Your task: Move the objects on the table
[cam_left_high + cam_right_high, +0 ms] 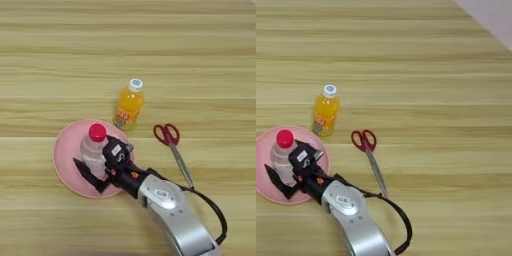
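Observation:
The clear bottle needs to move off the pink plate (66, 150), so the robot's right gripper should grab the bottle by its lower body (94, 163).
A small clear plastic bottle (93, 148) with a red cap stands upright on a pink plate (66, 150) at the table's front left. My right gripper (96, 161) reaches in from the bottom right and stands open around the bottle's lower body. One black finger (85, 172) lies along the bottle's near-left side and the other sits at its right. The orange-drink bottle (130, 104) with a white cap stands just behind the plate. Red-handled scissors (173, 148) lie flat to the right, blades pointing toward the front.
The silver forearm (172, 212) crosses the front of the wooden table (200, 60), with a black cable (401, 225) looping on its right. A pale surface (491, 17) shows past the table's far right corner.

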Controlling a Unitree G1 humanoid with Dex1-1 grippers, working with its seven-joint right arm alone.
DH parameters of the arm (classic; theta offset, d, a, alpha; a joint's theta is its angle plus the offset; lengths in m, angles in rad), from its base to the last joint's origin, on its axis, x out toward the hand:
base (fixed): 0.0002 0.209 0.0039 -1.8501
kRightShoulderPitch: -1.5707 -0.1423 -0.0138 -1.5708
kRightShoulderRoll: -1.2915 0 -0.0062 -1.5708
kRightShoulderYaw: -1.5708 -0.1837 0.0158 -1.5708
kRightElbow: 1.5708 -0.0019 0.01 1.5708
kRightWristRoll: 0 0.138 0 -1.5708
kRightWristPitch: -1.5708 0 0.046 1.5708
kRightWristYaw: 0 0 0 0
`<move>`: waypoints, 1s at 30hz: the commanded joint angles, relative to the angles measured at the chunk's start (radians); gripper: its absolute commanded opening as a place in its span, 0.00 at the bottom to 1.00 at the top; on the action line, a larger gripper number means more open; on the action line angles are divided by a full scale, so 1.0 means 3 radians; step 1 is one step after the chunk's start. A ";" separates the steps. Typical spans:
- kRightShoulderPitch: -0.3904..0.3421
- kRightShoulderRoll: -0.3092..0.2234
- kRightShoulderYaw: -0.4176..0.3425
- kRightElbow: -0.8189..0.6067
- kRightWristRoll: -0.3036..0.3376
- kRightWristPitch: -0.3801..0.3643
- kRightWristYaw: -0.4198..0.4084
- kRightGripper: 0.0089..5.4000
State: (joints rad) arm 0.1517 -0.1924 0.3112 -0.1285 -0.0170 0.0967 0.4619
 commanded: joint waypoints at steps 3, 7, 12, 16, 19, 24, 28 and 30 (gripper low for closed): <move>-0.0178 0.0036 -0.0059 -0.0109 0.0004 -0.0130 -0.0070 0.70; -0.0178 0.0036 -0.0067 -0.0099 -0.0001 -0.0163 -0.0068 0.62; -0.0177 0.0033 -0.0067 -0.0102 -0.0007 -0.0191 -0.0068 0.60; -0.0178 0.0031 -0.0070 -0.0107 -0.0031 -0.0243 -0.0085 0.59; -0.0178 0.0040 -0.0091 -0.0133 -0.0035 -0.0289 -0.0105 0.59; -0.0190 0.0050 -0.0137 -0.0164 -0.0033 -0.0351 -0.0149 0.59; -0.0201 0.0062 -0.0183 -0.0206 -0.0029 -0.0391 -0.0181 0.59; -0.0197 0.0069 -0.0204 -0.0237 -0.0009 -0.0390 -0.0191 0.59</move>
State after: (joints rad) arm 0.1434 -0.1834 0.2721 -0.1238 -0.0349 0.0326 0.4223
